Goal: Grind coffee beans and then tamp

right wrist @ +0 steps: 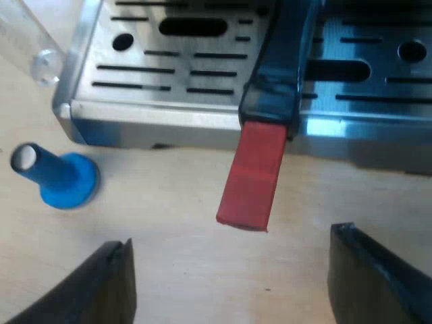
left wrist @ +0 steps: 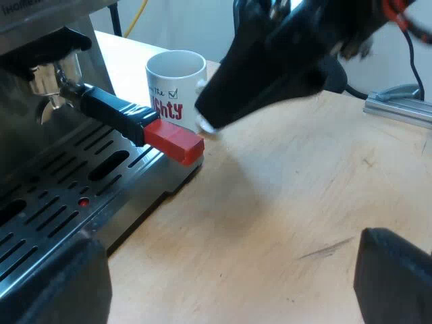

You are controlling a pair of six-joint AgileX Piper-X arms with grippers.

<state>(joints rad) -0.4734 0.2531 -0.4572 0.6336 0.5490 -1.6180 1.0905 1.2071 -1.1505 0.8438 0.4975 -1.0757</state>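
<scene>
My right gripper will next grab the metal holder by its red end past the drip tray's edge, because the slotted drip tray is spread under the holder's dark handle.
The metal holder is locked into the espresso machine's front, and its dark handle ends in red over the drip tray's edge. My left gripper stands open above the wooden table, short of that red end. The right arm hangs close above the red end, beside a white mug. My right gripper is open, with the red end just beyond its fingertips and nothing between them. A blue tamper stands on the table by the drip tray's corner.
The slotted metal drip tray lies under the handle. A clear glass piece shows beside the tray's corner. A metal rail lies on the wooden table beyond the right arm.
</scene>
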